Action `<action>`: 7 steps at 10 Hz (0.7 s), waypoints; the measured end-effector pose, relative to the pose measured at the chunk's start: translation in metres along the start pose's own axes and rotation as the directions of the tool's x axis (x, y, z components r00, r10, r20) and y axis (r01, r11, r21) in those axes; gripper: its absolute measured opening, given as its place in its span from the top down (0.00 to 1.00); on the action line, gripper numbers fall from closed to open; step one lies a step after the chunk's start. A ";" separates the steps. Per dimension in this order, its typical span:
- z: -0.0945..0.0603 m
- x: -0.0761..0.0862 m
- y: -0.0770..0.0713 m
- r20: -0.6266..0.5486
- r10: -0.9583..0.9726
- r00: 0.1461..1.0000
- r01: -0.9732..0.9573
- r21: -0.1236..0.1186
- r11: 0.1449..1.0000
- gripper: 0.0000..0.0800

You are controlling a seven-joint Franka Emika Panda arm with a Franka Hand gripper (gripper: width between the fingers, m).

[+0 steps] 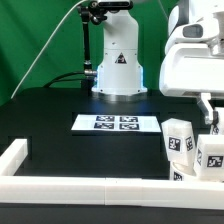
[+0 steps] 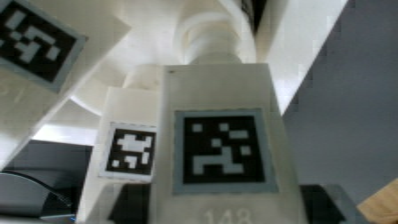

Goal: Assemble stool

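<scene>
The end of the tagged leg is in the seat's socket (image 2: 217,22) in the wrist view, so my gripper should open now.
My gripper (image 1: 212,126) hangs at the exterior view's right, over a cluster of white stool parts. In the wrist view a chunky white leg (image 2: 217,110) with a square tag sits between the dark fingers (image 2: 135,206), and both seem to press its sides, so the gripper (image 2: 226,208) is shut on it. In the exterior view that leg (image 1: 212,152) stands upright. A second tagged leg (image 1: 179,139) stands beside it, also in the wrist view (image 2: 128,150). A tagged white part (image 1: 181,175), probably the seat, lies below them, mostly hidden by the rail.
The marker board (image 1: 117,123) lies on the black table at centre. A long white border rail (image 1: 90,186) runs along the front and up the exterior view's left. The robot's base (image 1: 119,70) stands at the back, with a cable beside it.
</scene>
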State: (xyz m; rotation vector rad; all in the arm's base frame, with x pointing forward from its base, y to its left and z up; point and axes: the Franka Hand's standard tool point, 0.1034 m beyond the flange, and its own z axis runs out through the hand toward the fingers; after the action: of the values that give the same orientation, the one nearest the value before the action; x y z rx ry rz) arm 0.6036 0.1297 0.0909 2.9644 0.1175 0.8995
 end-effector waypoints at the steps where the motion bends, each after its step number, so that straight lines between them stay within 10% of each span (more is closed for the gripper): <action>1: 0.000 -0.001 0.000 0.001 0.000 1.000 0.000 0.000 1.000 0.58; 7: 0.000 -0.003 0.001 -0.010 -0.003 1.000 0.003 -0.003 1.000 0.58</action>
State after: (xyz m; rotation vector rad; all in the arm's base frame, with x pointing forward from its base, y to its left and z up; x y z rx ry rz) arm 0.6014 0.1288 0.0892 2.9567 0.1216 0.9138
